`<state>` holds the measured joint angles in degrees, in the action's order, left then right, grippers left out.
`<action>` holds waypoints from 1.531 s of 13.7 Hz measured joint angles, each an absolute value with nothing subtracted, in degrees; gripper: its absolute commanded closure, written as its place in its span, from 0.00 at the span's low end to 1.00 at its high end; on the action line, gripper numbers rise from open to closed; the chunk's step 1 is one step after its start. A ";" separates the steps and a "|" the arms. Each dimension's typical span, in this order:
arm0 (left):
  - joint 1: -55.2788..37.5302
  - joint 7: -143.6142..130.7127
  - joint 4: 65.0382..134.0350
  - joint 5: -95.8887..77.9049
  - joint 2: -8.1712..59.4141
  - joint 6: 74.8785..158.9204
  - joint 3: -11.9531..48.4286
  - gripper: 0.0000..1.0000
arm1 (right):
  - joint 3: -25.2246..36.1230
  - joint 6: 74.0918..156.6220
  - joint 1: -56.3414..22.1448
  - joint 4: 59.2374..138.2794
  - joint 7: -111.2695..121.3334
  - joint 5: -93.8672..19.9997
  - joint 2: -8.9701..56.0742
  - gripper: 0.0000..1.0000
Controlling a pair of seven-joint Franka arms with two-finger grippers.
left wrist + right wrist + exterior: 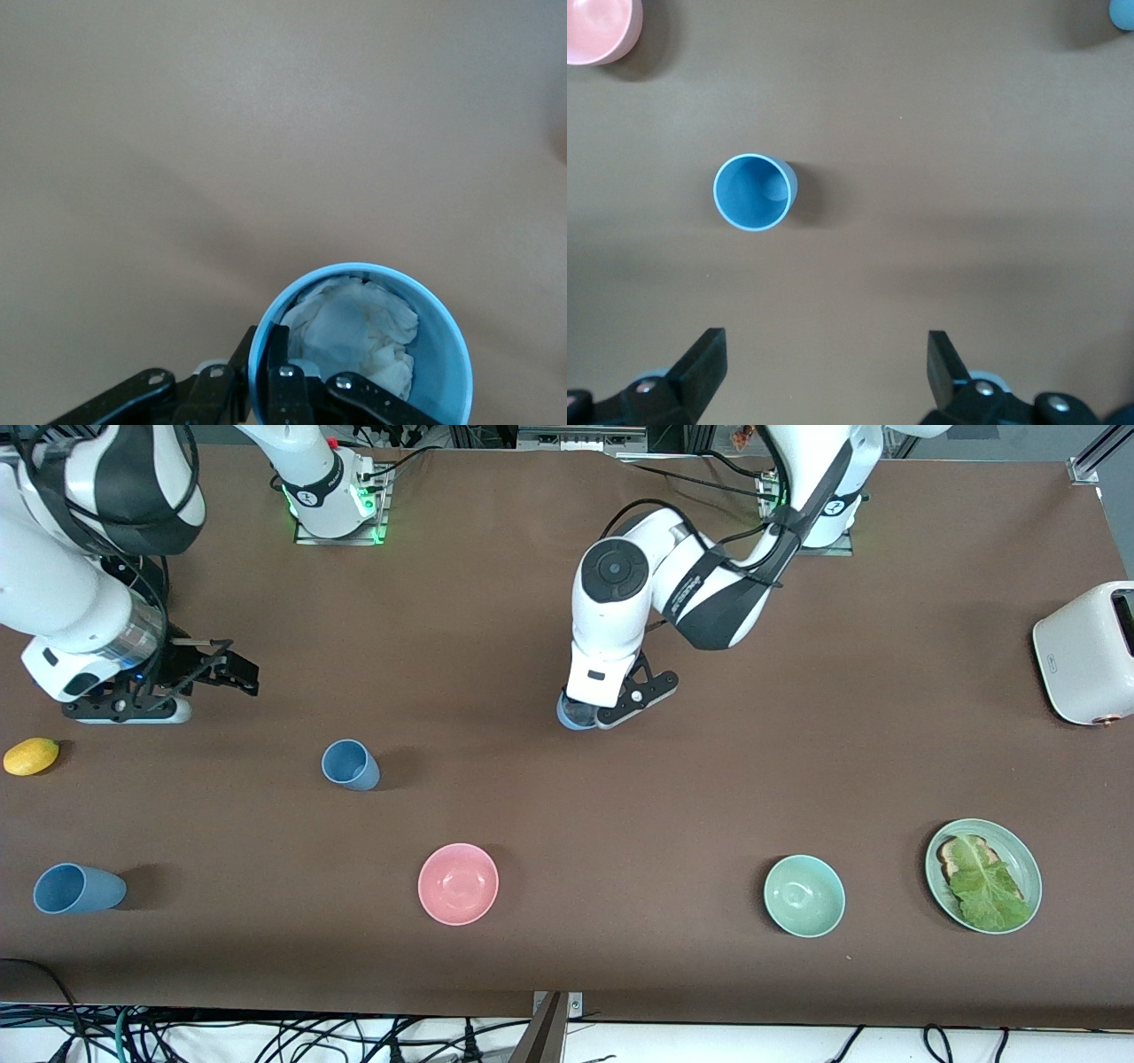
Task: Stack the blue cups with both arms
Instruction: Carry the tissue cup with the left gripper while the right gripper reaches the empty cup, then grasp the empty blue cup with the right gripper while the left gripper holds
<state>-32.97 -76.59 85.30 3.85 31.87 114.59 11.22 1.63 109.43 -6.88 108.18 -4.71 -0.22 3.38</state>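
I need to keep holding the blue cup (576, 716) (436, 376) with my left gripper and lower it about 11 cm first, until the bottom of the cup touches the tabletop. The cup is still above it, and its blurred shadow is apart from it, so it's too early to let go.
Three blue cups show. My left gripper (586, 714) is shut on the rim of one blue cup (570, 716) at mid-table, one finger inside and one outside. In the left wrist view (264, 343) this cup (443, 354) holds crumpled white paper. The cup is lifted well above the table. A second blue cup (351, 765) stands upright toward the right arm's end and also shows in the right wrist view (753, 192). A third blue cup (78, 888) is nearer the front camera, at that end's edge. My right gripper (232, 672) (826, 354) is open and empty above the table.
A yellow lemon (31, 755) lies near the right arm's end. A pink bowl (458, 883) and a mint-green bowl (803, 895) sit near the front edge. A green plate (1028, 868) with toast and lettuce and a white toaster (1085, 651) are toward the left arm's end.
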 measured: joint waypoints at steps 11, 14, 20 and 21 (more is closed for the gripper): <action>-38.56 -80.49 81.76 3.86 42.20 124.12 5.21 1.00 | 0.38 120.21 -7.00 112.45 -4.73 -0.22 9.49 0.00; -39.33 -80.49 81.47 3.86 43.22 124.72 4.40 1.00 | -0.03 124.32 -7.67 112.44 -4.73 -0.22 11.99 0.00; -41.64 -80.60 80.95 3.86 44.09 125.73 2.29 0.70 | -0.17 131.33 -8.72 112.44 -4.80 -0.22 18.08 0.00; -41.64 -80.60 80.93 3.86 44.17 125.79 2.29 0.59 | -0.18 131.99 -8.72 112.40 -4.80 -0.22 18.68 0.01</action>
<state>-41.64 -80.60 80.93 3.86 44.17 125.79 2.29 -0.18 131.99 -8.72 112.40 -4.80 -0.22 18.68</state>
